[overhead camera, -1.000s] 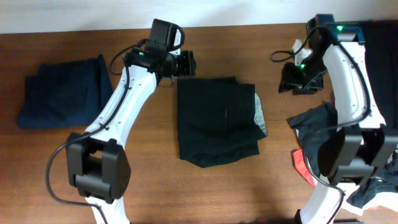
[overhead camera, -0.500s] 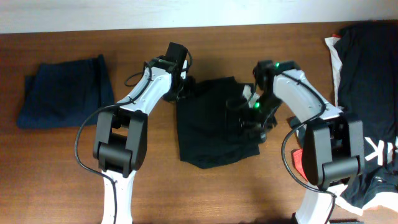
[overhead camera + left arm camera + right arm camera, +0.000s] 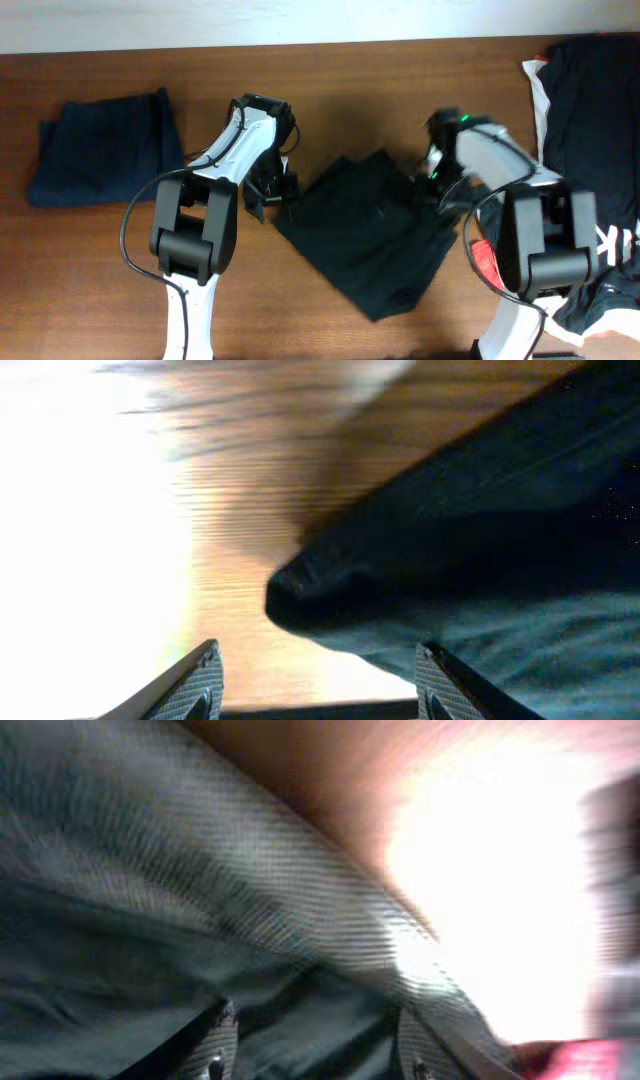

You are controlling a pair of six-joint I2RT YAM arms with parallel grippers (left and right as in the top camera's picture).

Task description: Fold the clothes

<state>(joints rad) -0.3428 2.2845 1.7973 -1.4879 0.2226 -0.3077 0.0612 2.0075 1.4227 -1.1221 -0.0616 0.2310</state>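
My left gripper is next to grab the folded black garment (image 3: 375, 235) by the middle of its edge nearest the navy garment, so that it can stack the black garment there.
A folded plain black garment (image 3: 375, 235) lies askew on the table's middle, one corner pointing toward the front edge. My left gripper (image 3: 268, 195) is at its left corner. In the left wrist view the jaws (image 3: 315, 695) are open, with the garment's corner (image 3: 440, 560) just ahead and its fabric reaching the right finger. My right gripper (image 3: 440, 192) is at the garment's right edge. In the right wrist view its jaws (image 3: 315, 1055) are spread, low over the grey-black fabric (image 3: 150, 900). A folded dark navy garment (image 3: 100, 150) lies at the far left.
A pile of black clothes with white trim (image 3: 585, 90) covers the right end of the table. Red bits (image 3: 485, 265) and white lettering (image 3: 615, 240) show beside the right arm's base. The wooden table (image 3: 360, 90) runs back to a white wall.
The black garment has turned and slid toward the front edge. My left gripper moved from its far-left corner down to its left corner. My right gripper moved right to its edge.
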